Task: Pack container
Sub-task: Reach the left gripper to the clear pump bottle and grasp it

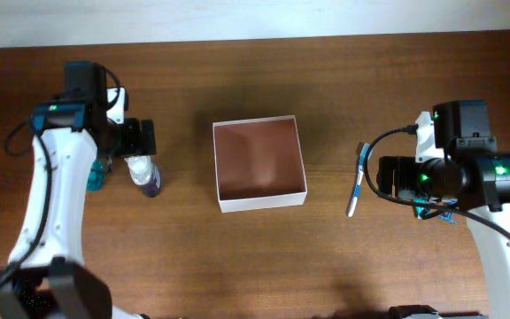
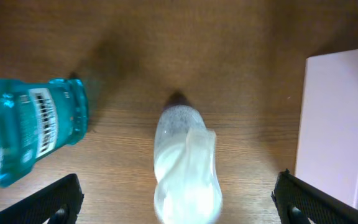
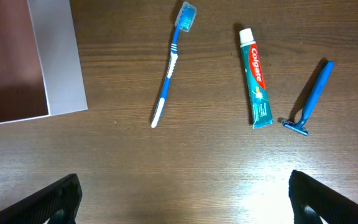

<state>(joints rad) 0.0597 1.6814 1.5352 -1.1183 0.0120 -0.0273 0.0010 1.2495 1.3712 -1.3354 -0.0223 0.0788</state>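
The upright bottle's cap (image 1: 139, 167) (image 2: 188, 193) sits below the fingers, so closing now would miss the cap. My left gripper moves lower first, then closes on the cap.
The container (image 1: 260, 198), a square white-walled box with a reddish-brown inside, sits mid-table with nothing in it. My left gripper (image 1: 137, 139) is open above a small white-capped bottle with purple contents (image 1: 145, 175). In the left wrist view the bottle (image 2: 185, 155) lies between the open fingers (image 2: 179, 202), untouched. A teal bottle (image 1: 96, 175) lies just to its left, and it also shows in the left wrist view (image 2: 30, 134). My right gripper (image 1: 376, 177) is open and empty next to a blue-and-white toothbrush (image 1: 356, 183).
The right wrist view shows the toothbrush (image 3: 169, 71), a Colgate toothpaste tube (image 3: 257, 79) and a blue razor (image 3: 309, 99) lying apart on the wood, with the container's wall (image 3: 58, 59) at the left. The container's wall also shows in the left wrist view (image 2: 334, 149).
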